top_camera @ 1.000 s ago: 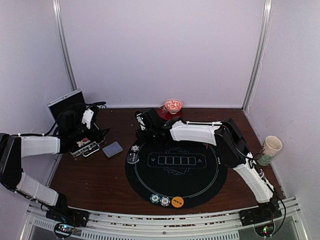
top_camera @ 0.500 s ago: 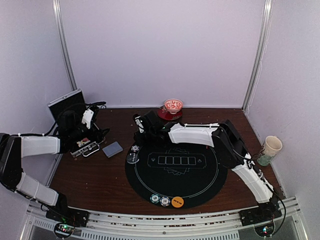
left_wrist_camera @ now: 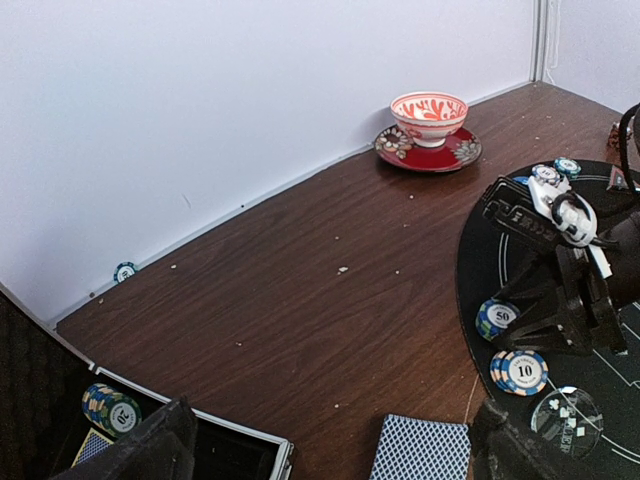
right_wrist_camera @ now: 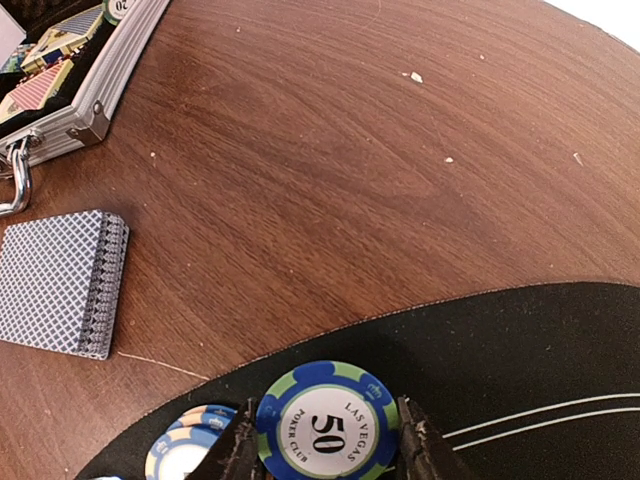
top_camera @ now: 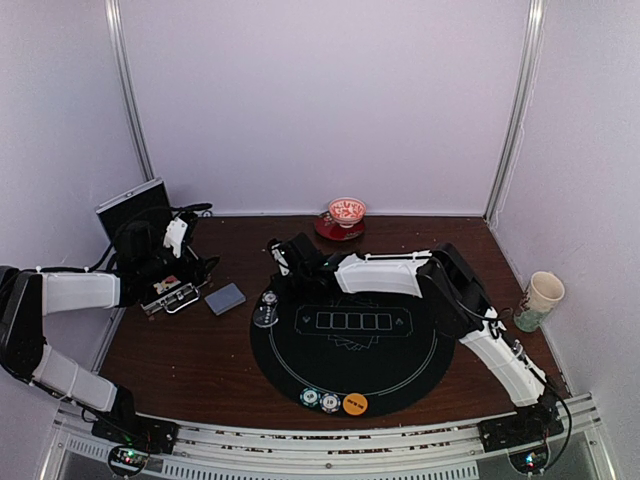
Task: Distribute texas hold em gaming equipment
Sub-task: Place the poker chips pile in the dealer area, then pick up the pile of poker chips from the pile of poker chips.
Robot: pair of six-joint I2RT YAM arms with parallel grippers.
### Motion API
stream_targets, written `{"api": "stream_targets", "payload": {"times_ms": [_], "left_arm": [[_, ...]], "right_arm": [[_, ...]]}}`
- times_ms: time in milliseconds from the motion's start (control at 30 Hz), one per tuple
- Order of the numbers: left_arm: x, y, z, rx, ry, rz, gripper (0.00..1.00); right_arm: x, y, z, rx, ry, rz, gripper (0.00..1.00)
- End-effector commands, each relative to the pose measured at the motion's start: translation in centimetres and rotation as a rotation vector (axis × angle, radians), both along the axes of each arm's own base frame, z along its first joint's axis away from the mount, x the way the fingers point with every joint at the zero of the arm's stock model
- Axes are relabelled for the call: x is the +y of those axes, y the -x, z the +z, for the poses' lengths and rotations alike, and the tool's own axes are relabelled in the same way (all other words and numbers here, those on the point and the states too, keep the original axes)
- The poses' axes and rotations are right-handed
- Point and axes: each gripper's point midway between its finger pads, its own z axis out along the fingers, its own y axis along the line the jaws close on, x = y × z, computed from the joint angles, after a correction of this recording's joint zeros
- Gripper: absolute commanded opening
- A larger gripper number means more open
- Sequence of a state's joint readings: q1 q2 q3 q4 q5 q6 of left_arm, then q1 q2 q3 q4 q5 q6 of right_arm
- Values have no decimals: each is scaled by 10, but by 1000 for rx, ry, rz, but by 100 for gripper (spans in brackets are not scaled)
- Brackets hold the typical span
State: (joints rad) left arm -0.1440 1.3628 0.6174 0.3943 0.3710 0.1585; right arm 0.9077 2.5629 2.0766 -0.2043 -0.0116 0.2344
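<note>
The robot's right gripper should release the blue-and-green chip. The chip is level and close above the flat mat beside the blue-and-orange chip, so opening now would land it.
My right gripper [right_wrist_camera: 325, 440] is shut on a blue-and-green 50 chip [right_wrist_camera: 328, 425] at the black mat's left edge [top_camera: 400, 370]; the chip also shows in the left wrist view [left_wrist_camera: 497, 318]. A blue-and-orange 10 chip [right_wrist_camera: 190, 450] lies just left of it, and a clear disc [left_wrist_camera: 567, 420] lies nearer. The grey-blue deck [top_camera: 225, 298] lies on the table left of the mat. My left gripper [left_wrist_camera: 330, 450] is open and empty, above the table between the case [top_camera: 170, 295] and the deck [left_wrist_camera: 420, 448]. Two chips [top_camera: 320, 400] and an orange disc [top_camera: 355, 404] sit at the mat's front.
The open metal case holds chips [left_wrist_camera: 110, 410] and cards. The red-and-white bowl [top_camera: 347, 212] on its saucer stands at the back wall. One stray chip [left_wrist_camera: 125, 271] lies by the wall. A paper cup [top_camera: 540, 298] stands at the right edge. Two chips [left_wrist_camera: 555, 172] lie at the mat's far side.
My right arm has stretched further left, and its gripper has come down to the mat's left edge. The left arm has not moved.
</note>
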Motion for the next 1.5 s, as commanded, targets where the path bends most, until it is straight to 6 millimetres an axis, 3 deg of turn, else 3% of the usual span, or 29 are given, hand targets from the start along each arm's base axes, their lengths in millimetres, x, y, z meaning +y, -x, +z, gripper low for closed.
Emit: {"api": "stream_targets", "payload": {"times_ms": [0,267,933,1300,1467], "left_arm": [[-2,-6,20,-67,8,-11,98],[-2,-6,20,-66,8,-10,98],[-2,-7,19,-62,8,-10,98],[-2,-7,19,-63,7,-9,98],[-1,-7,19,-63,8,-7,98]], "right_arm": [[3,3,-3,1,-9,7,20],[2,2,0,-6,-4,-1,31],[3,-3,40,-50,-40,-13,60],[-27,-13,113,-144,-56,-141,70],[-62,-9,143,-163,-14,-233,83]]}}
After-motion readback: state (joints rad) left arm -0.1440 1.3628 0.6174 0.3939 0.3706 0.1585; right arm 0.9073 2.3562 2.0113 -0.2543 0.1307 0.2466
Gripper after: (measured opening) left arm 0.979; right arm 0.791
